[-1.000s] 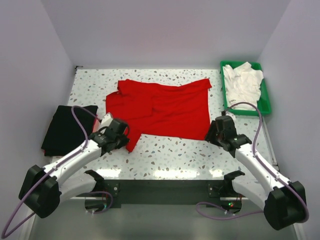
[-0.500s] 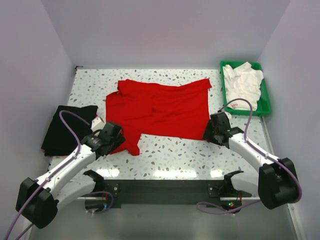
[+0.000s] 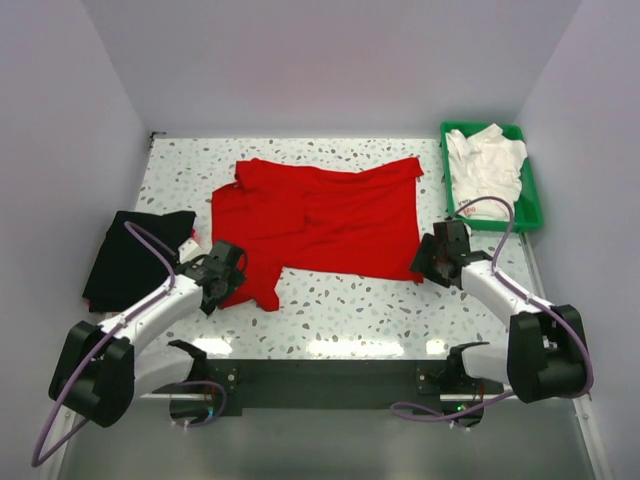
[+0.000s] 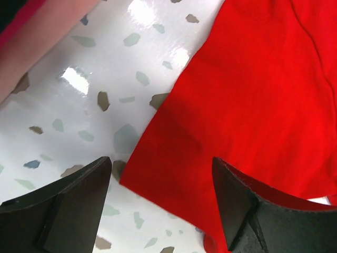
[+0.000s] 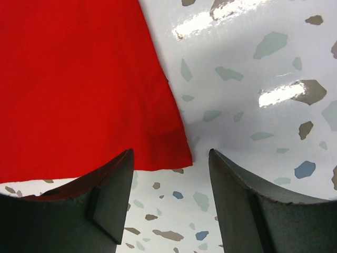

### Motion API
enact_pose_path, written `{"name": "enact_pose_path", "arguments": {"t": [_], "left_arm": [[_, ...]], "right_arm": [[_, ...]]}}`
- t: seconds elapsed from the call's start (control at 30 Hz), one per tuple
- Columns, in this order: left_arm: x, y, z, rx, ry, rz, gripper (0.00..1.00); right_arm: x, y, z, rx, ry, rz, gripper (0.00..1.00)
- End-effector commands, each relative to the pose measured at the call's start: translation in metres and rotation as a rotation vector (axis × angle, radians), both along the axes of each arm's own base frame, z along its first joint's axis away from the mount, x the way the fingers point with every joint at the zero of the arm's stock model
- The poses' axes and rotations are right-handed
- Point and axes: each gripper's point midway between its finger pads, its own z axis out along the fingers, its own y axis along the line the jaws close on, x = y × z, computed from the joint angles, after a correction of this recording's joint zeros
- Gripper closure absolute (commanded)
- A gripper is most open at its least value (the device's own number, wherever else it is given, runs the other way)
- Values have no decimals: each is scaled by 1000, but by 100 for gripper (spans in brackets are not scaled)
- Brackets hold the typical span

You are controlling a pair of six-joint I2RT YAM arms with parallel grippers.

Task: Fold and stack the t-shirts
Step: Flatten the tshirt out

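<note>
The red t-shirt needs to be stretched and laid out for folding, so my right gripper should next grab the red t-shirt's near corner (image 3: pixel 417 278) (image 5: pixel 181 159), opposite the left gripper's corner.
A bright red t-shirt (image 3: pixel 320 215) lies spread over the middle of the speckled table, its left part folded over itself. My left gripper (image 3: pixel 233 280) hovers open at the shirt's near-left corner. In the left wrist view that corner of the red t-shirt (image 4: pixel 253 95) lies flat between the open left gripper (image 4: pixel 160 161) fingers, ungripped. My right gripper (image 3: pixel 430 264) stands open at the shirt's near-right corner. The right wrist view shows the red t-shirt (image 5: pixel 79 79) just ahead of the open right gripper (image 5: pixel 170 153). A black t-shirt (image 3: pixel 130 255) lies folded at the left edge. White t-shirts (image 3: pixel 485 165) sit in the tray.
The green plastic tray (image 3: pixel 533 205) stands at the back right against the wall. Bare speckled table (image 3: pixel 340 300) runs along the front between the two arms. Walls close in on the left, back and right.
Only the left gripper has opened. The left one let go of the red shirt's near-left corner, which now lies flat; the right gripper drew slightly back along the near-right corner.
</note>
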Motion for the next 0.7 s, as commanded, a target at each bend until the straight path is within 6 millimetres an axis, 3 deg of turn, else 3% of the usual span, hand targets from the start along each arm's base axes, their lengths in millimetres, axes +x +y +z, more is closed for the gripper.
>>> {"name": "enact_pose_path", "arguments": {"t": [0.0, 0.23, 0.33, 0.47, 0.63, 0.67], "left_arm": [[24, 0, 2, -3, -83, 23, 18], [31, 4, -10, 12, -63, 23, 20], [30, 4, -17, 18, -46, 19, 28], [30, 1, -22, 11, -34, 6, 59], [32, -2, -12, -5, -51, -6, 87], [32, -2, -7, -10, -61, -7, 96]], "right_arm": [[18, 7, 10, 25, -54, 18, 37], [23, 11, 2, 49, -48, 15, 37], [22, 13, -2, 62, -42, 16, 38], [23, 14, -5, 64, -37, 20, 42], [25, 14, -6, 58, -34, 20, 68], [26, 13, -4, 53, -38, 18, 76]]}}
